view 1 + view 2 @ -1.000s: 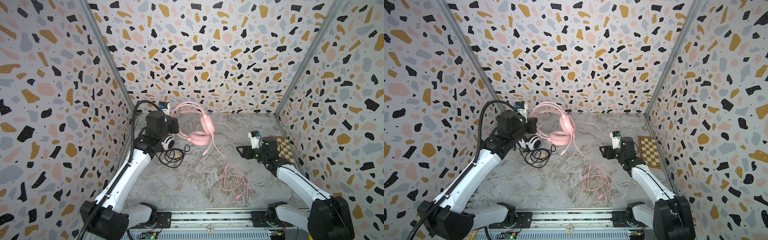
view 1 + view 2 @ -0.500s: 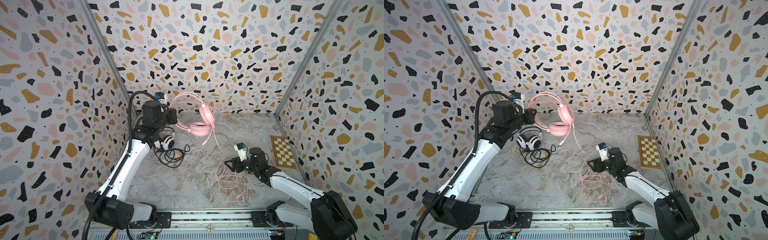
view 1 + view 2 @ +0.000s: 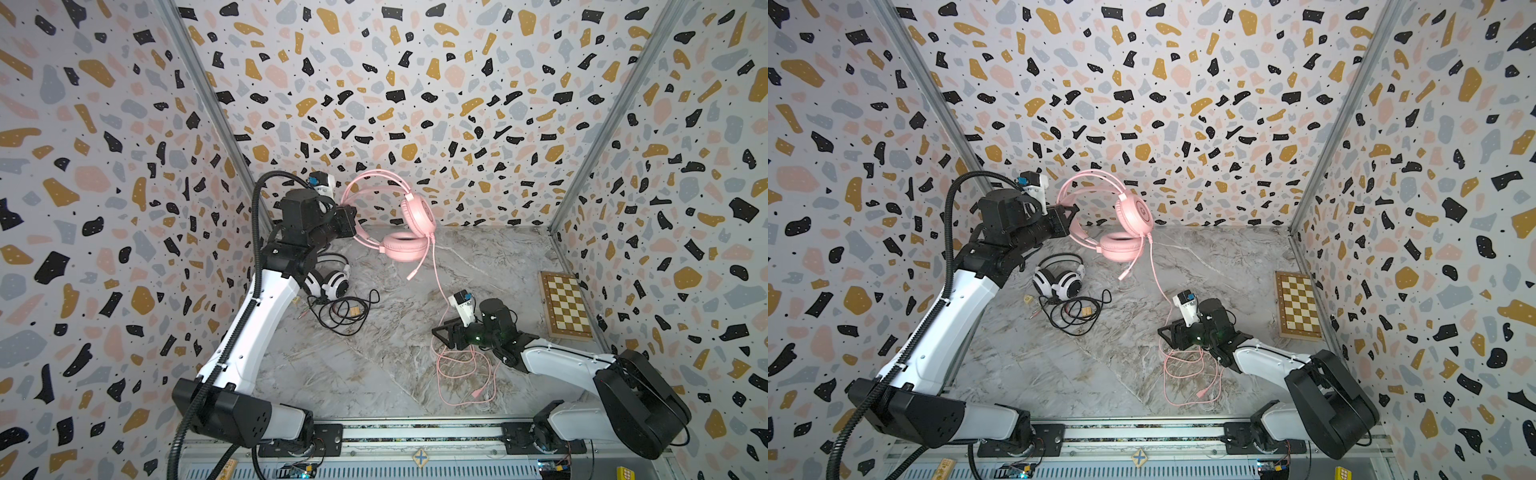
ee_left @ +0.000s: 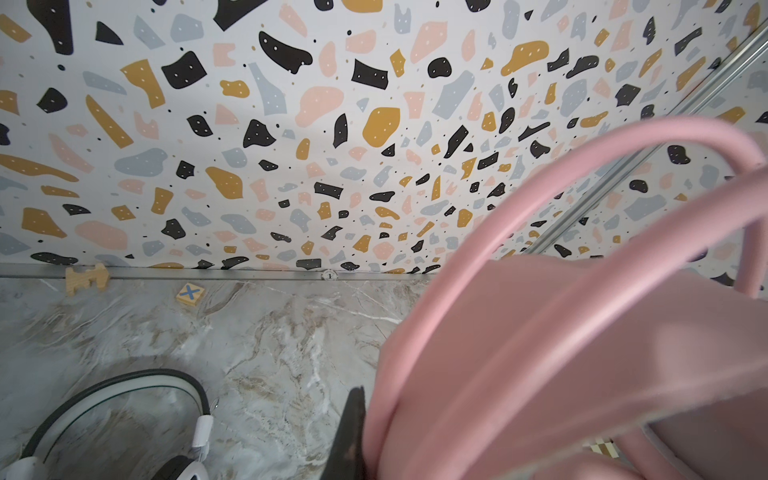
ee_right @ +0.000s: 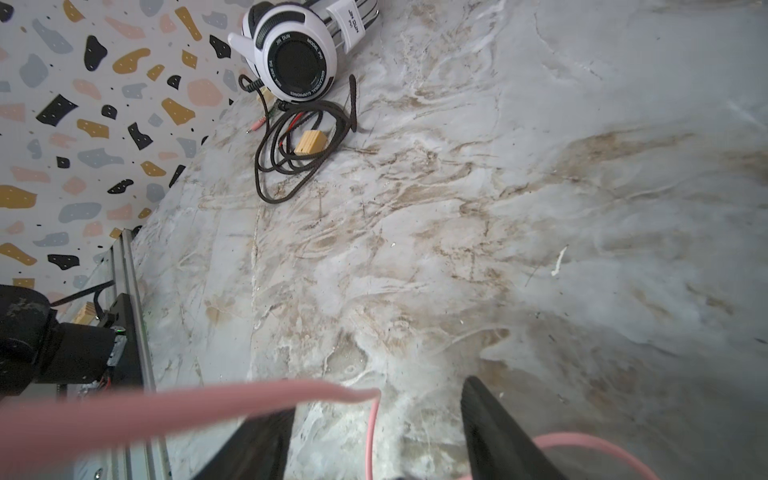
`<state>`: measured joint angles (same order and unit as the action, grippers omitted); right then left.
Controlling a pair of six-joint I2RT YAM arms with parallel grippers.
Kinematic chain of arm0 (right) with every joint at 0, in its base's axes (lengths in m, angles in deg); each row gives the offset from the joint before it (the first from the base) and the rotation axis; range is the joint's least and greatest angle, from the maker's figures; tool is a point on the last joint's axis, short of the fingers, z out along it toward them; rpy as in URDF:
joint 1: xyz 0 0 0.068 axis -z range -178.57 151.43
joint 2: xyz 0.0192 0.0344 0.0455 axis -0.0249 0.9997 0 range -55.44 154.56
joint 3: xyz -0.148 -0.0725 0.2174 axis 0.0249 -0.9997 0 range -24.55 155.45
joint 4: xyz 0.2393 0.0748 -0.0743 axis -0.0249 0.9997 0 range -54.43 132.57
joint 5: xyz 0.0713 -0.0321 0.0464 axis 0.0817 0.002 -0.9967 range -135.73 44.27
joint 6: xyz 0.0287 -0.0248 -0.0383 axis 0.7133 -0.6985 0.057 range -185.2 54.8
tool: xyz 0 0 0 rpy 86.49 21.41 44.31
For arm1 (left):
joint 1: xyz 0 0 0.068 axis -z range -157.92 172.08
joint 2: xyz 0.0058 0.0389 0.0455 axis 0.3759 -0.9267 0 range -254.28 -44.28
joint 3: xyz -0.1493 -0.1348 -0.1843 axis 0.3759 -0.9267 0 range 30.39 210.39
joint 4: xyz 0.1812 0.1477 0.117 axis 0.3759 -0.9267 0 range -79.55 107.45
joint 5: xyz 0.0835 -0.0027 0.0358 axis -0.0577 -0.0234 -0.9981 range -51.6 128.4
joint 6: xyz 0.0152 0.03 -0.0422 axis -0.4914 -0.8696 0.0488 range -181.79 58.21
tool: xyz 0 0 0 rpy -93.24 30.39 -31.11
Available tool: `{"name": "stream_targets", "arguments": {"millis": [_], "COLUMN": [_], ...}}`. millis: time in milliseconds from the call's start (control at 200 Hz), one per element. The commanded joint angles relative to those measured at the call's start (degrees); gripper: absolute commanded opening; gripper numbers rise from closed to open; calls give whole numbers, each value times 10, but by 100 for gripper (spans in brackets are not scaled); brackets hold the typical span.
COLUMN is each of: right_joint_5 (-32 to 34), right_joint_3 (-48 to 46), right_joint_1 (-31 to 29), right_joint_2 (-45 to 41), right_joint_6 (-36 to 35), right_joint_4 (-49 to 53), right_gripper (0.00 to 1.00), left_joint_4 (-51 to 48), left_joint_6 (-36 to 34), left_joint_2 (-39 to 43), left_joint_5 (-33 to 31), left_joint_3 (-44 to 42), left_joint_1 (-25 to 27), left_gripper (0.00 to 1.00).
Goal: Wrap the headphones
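Observation:
I will grab the pink cable next with my right gripper, on the part that hangs between the headphones and the pile. Then I can wrap the cable around the headphones (image 3: 417, 216).
My left gripper (image 3: 352, 221) (image 3: 1069, 218) is shut on the headband of the pink headphones (image 3: 408, 246) (image 3: 1121, 247), holding them in the air near the back wall. In the left wrist view the pink headband (image 4: 540, 332) fills the frame beside one dark finger (image 4: 351, 432). Their pink cable (image 3: 461, 365) (image 3: 1187, 365) hangs down to a loose pile on the table. My right gripper (image 3: 437, 332) (image 3: 1163, 332) (image 5: 378, 411) is open, low over that pile, with a strand of the pink cable (image 5: 373, 432) passing between its jaws. The white headphones (image 3: 332, 285) (image 3: 1059, 283) (image 5: 295, 54) lie at the left.
A coiled black cable (image 3: 341, 312) (image 5: 291, 166) with a small wooden block (image 5: 311, 143) lies in front of the white headset. A chessboard (image 3: 565, 306) (image 3: 1298, 306) lies by the right wall. A wooden piece (image 4: 87, 278) and an X tile (image 4: 190, 294) lie along the back wall.
My left gripper has lifted the pink headphones higher. My right gripper has moved from the right side toward the middle and down over the pink cable pile, its jaws narrowing slightly.

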<state>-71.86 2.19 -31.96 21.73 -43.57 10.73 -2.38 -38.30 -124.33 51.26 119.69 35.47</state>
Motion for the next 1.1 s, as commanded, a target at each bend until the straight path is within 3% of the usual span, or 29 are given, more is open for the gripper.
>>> {"name": "stream_targets", "arguments": {"millis": [0, 90, 240, 395, 576, 666, 816, 1096], "right_joint_5": [0, -5, 0, 11, 53, 75, 76, 99], "right_joint_3": [-7, -2, 9, -12, -3, 26, 72, 164], "right_joint_1": [-3, -3, -3, -4, -20, -30, -39, -25], "right_joint_2": [22, 47, 60, 42, 21, 21, 35, 77], "right_joint_6": [26, 37, 42, 50, 69, 68, 68, 19], "right_joint_4": [-82, -120, -123, -124, -92, -52, -12, 64], "right_gripper": [63, 56, 30, 12, 5, 4, 4, 4], "left_joint_4": [52, 60, 66, 128, 211, 232, 186, 206], "left_joint_6": [39, 51, 69, 143, 267, 314, 378, 421], "left_joint_2": [2, -3, -8, 6, 30, 47, 64, 86], "left_joint_5": [37, 44, 41, 26, -7, -67, -195, -185], "left_joint_3": [28, 26, 20, -30, -119, -153, -155, -171], "left_joint_1": [-9, -10, -14, -15, -12, 11, 46, 72], "left_gripper": [0, 0, 0, 0, 0, 0, 0, 0]}}
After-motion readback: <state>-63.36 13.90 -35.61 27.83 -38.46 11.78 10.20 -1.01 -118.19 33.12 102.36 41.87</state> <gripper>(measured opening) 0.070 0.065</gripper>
